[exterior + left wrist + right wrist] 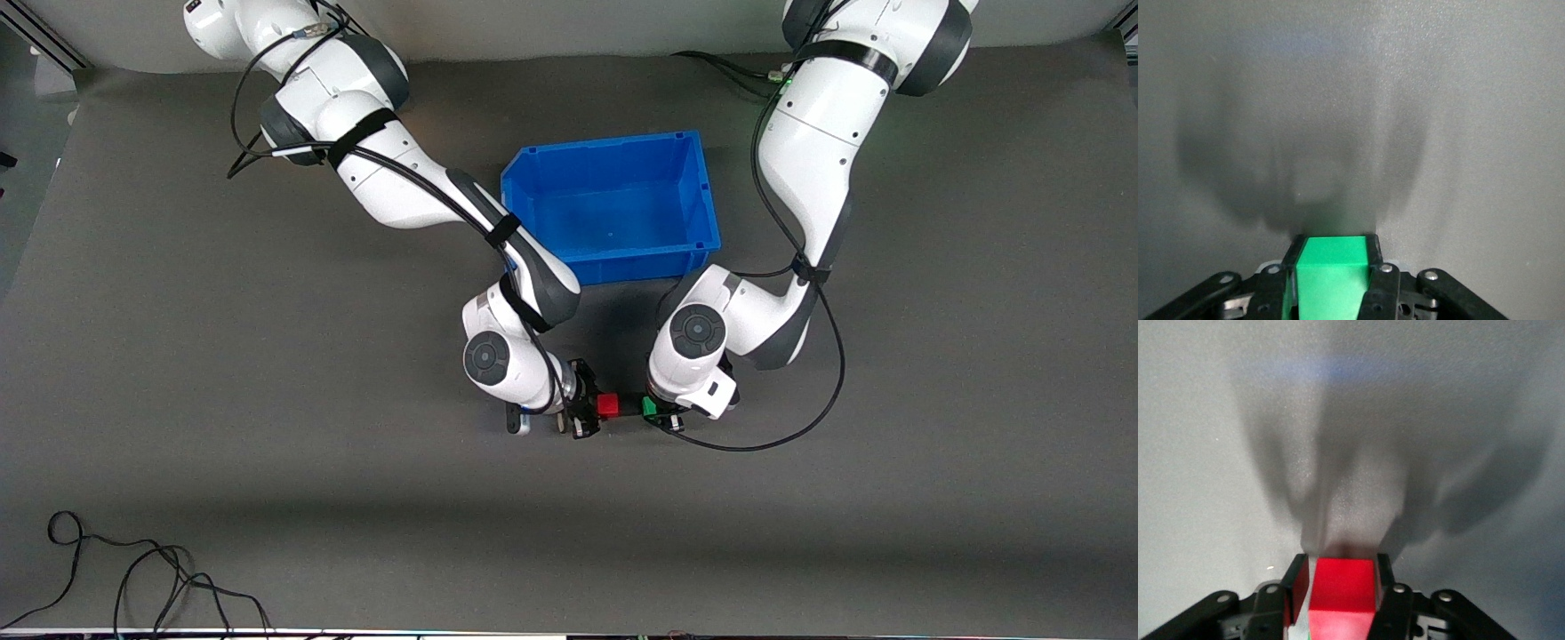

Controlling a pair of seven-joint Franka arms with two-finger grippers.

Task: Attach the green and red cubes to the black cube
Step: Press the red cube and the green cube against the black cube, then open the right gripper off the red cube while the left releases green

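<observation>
The green cube (650, 407) sits low against the black cube's side in the front view, so it is time for my left gripper to open now.
The red cube (608, 406), the black cube (629, 407) and the green cube (650, 407) form a row low over the grey mat, nearer to the front camera than the blue bin. The black one sits in the middle and is hard to make out. My left gripper (661, 412) is shut on the green cube (1331, 280), with both fingers (1373, 248) pressed to its sides. My right gripper (584, 411) surrounds the red cube (1341, 587). One finger (1295, 577) stands off it with a thin gap, so these jaws are open. The black cube is hidden in both wrist views.
An empty blue bin (702, 204) stands between the two arms, farther from the front camera than the cubes. A loose black cable (160, 578) lies near the front edge toward the right arm's end. Grey mat (889, 498) covers the table.
</observation>
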